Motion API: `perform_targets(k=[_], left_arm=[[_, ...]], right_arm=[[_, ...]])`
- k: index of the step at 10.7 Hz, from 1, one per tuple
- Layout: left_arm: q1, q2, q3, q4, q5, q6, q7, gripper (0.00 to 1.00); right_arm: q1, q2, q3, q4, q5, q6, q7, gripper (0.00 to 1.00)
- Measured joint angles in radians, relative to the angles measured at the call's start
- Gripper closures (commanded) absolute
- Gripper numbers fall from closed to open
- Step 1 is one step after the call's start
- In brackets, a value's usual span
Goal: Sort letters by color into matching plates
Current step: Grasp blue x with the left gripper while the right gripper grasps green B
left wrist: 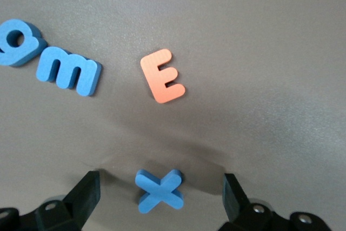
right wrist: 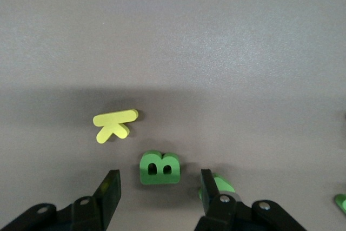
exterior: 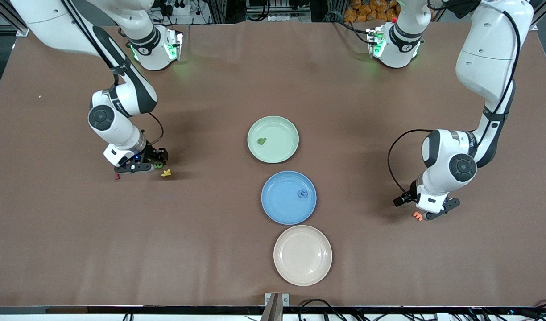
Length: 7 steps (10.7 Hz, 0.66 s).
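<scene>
I should close my left gripper on the blue X (left wrist: 159, 190) now, because its fingers reach the table beside the blue X. Closing now would hold the blue X.
My right gripper (exterior: 141, 167) is open and low at the right arm's end of the table. In the right wrist view its jaws (right wrist: 159, 190) stand either side of a green B (right wrist: 159, 168), apart from it. A second green letter (right wrist: 223, 184) lies partly hidden by one finger, and a green bit (right wrist: 341, 203) shows at the frame's edge. My left gripper (exterior: 436, 214) is open and low at the left arm's end; its jaws (left wrist: 160, 196) straddle a blue X (left wrist: 159, 189). A blue m (left wrist: 68, 71) and a blue g (left wrist: 19, 41) lie nearby. The mint plate (exterior: 283, 129) holds one green letter (exterior: 261, 141). The blue plate (exterior: 277, 206) holds one blue letter (exterior: 302, 193).
A yellow letter (right wrist: 115, 124) lies beside the green B, and a small red letter (exterior: 117, 176) lies by the right gripper. An orange E (left wrist: 162, 76) lies near the blue X. A beige plate (exterior: 302, 255) sits nearest the front camera, in line with the other two plates.
</scene>
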Motion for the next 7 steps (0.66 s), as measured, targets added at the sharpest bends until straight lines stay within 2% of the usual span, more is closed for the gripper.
perform_targets(k=[2, 5, 7], left_arm=[[0.000, 0.000, 0.000, -0.003, -0.009, 0.000, -0.014, 0.00], [-0.001, 0.000, 0.000, -0.008, -0.010, 0.000, -0.075, 0.00], [-0.003, 0.000, -0.001, -0.009, -0.010, 0.000, -0.094, 0.00]], right_arm=[[0.012, 0.012, -0.012, 0.000, -0.003, 0.016, 0.000, 0.41], [0.028, 0.023, -0.014, 0.000, -0.011, 0.019, 0.000, 0.42], [0.030, 0.030, -0.020, 0.000, -0.014, 0.026, 0.000, 0.52]])
